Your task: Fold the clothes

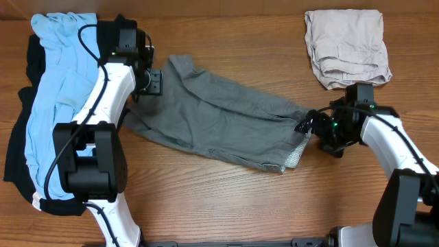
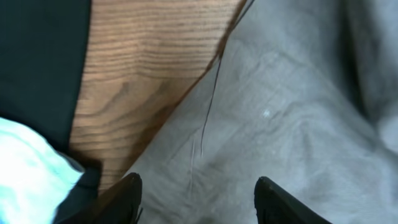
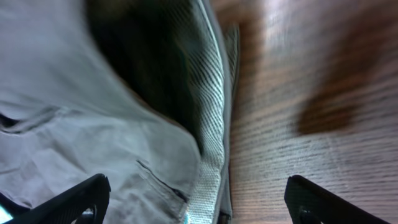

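Note:
My right gripper grabs the mid-grey shorts (image 1: 219, 113) at the ribbed waistband next, to fold that end of the shorts over toward their opposite end.
The mid-grey shorts (image 1: 219, 113) lie spread across the middle of the table, waistband toward the right. My left gripper (image 1: 152, 82) is open over their upper left edge; the left wrist view shows grey cloth (image 2: 280, 112) between its fingers (image 2: 198, 194). My right gripper (image 1: 306, 125) is open at the waistband end; the right wrist view shows the ribbed waistband (image 3: 211, 124) between its spread fingers (image 3: 198, 198). A light blue garment (image 1: 62, 89) lies on a black garment (image 1: 20, 147) at the left.
A folded beige garment (image 1: 346, 44) lies at the back right. The wooden table (image 1: 226, 206) shows bare in front of the shorts. The left arm's base stands at the front left.

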Motion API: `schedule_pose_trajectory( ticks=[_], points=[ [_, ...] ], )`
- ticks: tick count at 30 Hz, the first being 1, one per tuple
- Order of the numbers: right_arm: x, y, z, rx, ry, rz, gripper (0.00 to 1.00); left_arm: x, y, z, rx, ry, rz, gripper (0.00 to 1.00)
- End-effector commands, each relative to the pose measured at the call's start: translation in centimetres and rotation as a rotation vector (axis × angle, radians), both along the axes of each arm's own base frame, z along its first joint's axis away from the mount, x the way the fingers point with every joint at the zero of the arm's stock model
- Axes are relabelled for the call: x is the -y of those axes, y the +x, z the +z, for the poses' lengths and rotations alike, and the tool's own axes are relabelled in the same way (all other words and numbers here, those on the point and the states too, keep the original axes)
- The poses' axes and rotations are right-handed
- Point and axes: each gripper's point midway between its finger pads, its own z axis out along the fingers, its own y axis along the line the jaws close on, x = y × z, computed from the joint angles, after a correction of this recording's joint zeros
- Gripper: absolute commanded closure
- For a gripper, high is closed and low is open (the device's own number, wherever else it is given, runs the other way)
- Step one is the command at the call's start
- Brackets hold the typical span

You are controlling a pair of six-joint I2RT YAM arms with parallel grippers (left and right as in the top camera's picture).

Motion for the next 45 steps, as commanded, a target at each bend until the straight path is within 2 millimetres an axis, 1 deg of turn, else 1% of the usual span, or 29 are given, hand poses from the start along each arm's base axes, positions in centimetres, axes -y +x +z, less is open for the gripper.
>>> schedule_pose_trajectory(
  ticks=[1,6,8,9,10,13,16,18,23,25,27,29,31,32,33,36,41,45],
  points=[
    [-0.9,-0.7,-1.4,-0.01,0.064,-0.049,0.06,0.3,-0.7,-2.1,-0.014,-0.016,0.008,0.42],
    [-1.4,-1.3,-2.8,0.0,0.093,-0.068,0.06,0.3,-0.8,-3.4,0.001,-0.023,0.025,0.47],
    [-1.6,-1.3,-3.2,0.015,0.102,-0.066,0.07,0.3,-0.9,-3.9,0.008,-0.023,0.025,0.52],
    [-1.6,-1.4,-3.5,0.018,0.103,-0.075,0.07,0.3,-0.8,-4.0,0.011,-0.023,0.025,0.57],
    [-1.6,-1.5,-3.7,0.019,0.105,-0.084,0.07,0.3,-0.9,-4.2,0.015,-0.023,0.025,0.6],
    [-1.8,-1.6,-4.6,0.031,0.111,-0.113,0.1,0.2,-0.7,-4.5,0.029,-0.021,0.027,0.7],
    [-2.1,-1.7,-5.3,0.045,0.123,-0.15,0.14,0.3,-0.9,-4.8,0.029,-0.025,0.028,0.73],
    [-2.4,-1.8,-5.7,0.048,0.129,-0.167,0.16,0.3,-1.1,-5.0,0.019,-0.025,0.029,0.73],
    [-4.1,-1.8,-5.8,0.065,0.128,-0.125,0.22,0.3,-1.4,-5.2,0.01,-0.029,0.038,0.73],
    [-5.0,-1.6,-5.8,0.076,0.122,-0.106,0.27,0.4,-1.4,-5.2,0.009,-0.038,0.043,0.74],
    [-5.6,-1.6,-5.8,0.083,0.111,-0.087,0.36,0.7,-1.4,-5.2,0.007,-0.052,0.038,0.75],
    [-5.7,-1.6,-5.8,0.083,0.105,-0.083,0.56,0.7,-1.4,-5.2,0.008,-0.056,0.038,0.8],
    [-5.4,-1.5,-5.7,0.077,0.104,-0.095,0.83,0.7,-1.4,-5.2,0.008,-0.056,0.038,0.86],
    [-5.0,-1.4,-5.7,0.075,0.105,-0.108,0.94,0.7,-1.4,-5.2,0.008,-0.055,0.038,0.88],
    [-4.4,-1.2,-5.5,0.068,0.12,-0.132,0.96,0.7,-1.5,-5.2,0.006,-0.055,0.038,0.91],
    [-3.2,-0.9,-5.0,0.064,0.144,-0.163,0.96,0.7,-1.6,-5.3,-0.003,-0.055,0.038,0.95],
    [-0.7,-0.4,-3.0,0.07,0.136,-0.135,0.96,1.2,-1.9,-5.4,-0.016,-0.08,0.029,0.96],
    [1.6,-0.2,-0.4,0.038,0.083,-0.079,0.96,2.3,-2.0,-5.3,-0.02,-0.141,0.008,0.96]
  ],
)
